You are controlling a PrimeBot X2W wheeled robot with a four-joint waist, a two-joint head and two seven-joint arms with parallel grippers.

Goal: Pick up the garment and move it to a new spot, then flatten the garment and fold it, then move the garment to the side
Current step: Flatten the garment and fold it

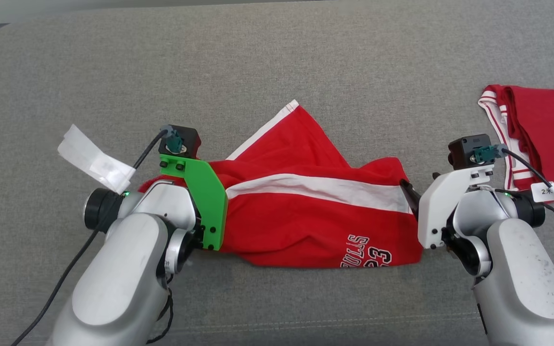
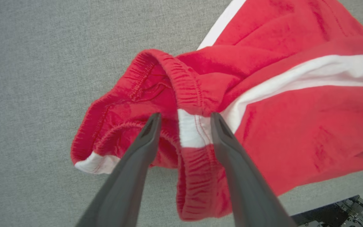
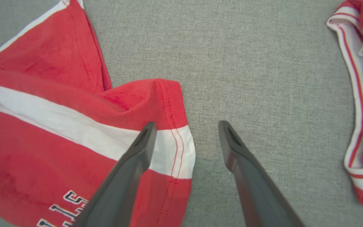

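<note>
The shorts lie loose with a free edge beside empty grey fabric, so I should grab them with my right gripper by the hem end of the white stripe (image 1: 405,202).
The garment (image 1: 306,211) is a pair of red shorts with a white side stripe and printed lettering, lying crumpled on the grey fabric surface (image 1: 306,57). My left gripper (image 2: 184,116) is open at its left end. The bunched elastic waistband (image 2: 187,94) lies between and under the fingers, which stand apart. In the head view the green bracket (image 1: 205,202) on my left wrist hides those fingers. My right gripper (image 3: 186,126) is open at the garment's right end. Its left finger (image 3: 137,151) is over the stitched hem corner (image 3: 172,138) and its right finger is over bare surface.
A second red garment (image 1: 541,139) with white striped trim lies at the right edge, close to my right wrist. White tags hang on both arm cables (image 1: 96,163). Open grey surface stretches beyond the shorts.
</note>
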